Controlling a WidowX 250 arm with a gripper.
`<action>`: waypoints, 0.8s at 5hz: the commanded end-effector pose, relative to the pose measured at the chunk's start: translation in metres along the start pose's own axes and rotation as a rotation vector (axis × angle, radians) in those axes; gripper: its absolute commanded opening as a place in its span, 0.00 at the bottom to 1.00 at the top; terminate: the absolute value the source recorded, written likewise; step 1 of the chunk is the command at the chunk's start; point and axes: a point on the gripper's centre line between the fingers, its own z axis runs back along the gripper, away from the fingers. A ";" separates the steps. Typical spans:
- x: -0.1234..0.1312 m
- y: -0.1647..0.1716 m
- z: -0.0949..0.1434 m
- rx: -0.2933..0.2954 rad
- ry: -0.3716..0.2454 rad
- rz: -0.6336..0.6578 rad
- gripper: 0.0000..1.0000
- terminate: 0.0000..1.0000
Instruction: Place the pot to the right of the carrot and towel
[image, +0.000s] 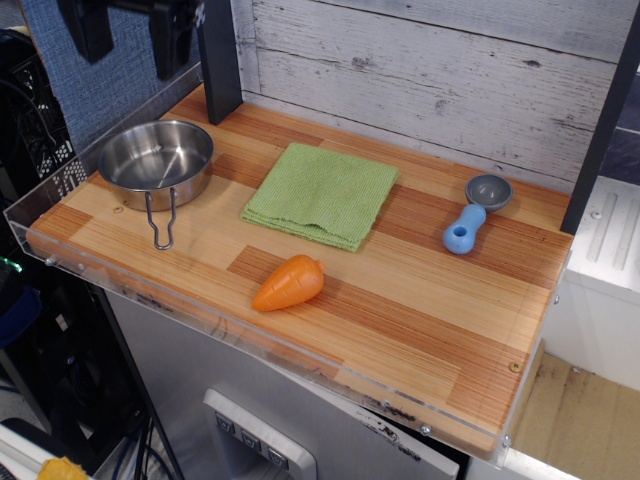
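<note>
The pot has to go beside the carrot and towel, so I need to grab the pot by its rim with my gripper next.
The shiny steel pot sits at the left end of the wooden table, its wire loop handle pointing toward the front edge. The light green towel lies flat at the table's middle. The orange toy carrot lies in front of the towel. My gripper hangs at the top left, above and behind the pot, well clear of it. Its two dark fingers stand apart with nothing between them.
A grey-cupped scoop with a blue handle lies at the back right. A dark post stands behind the pot. A clear plastic rim runs along the left and front edges. A white plank wall is behind.
</note>
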 end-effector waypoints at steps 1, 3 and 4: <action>0.027 0.009 -0.038 0.089 -0.013 0.036 1.00 0.00; 0.042 0.006 -0.095 0.154 0.067 0.022 1.00 0.00; 0.040 -0.006 -0.111 0.143 0.103 0.020 1.00 0.00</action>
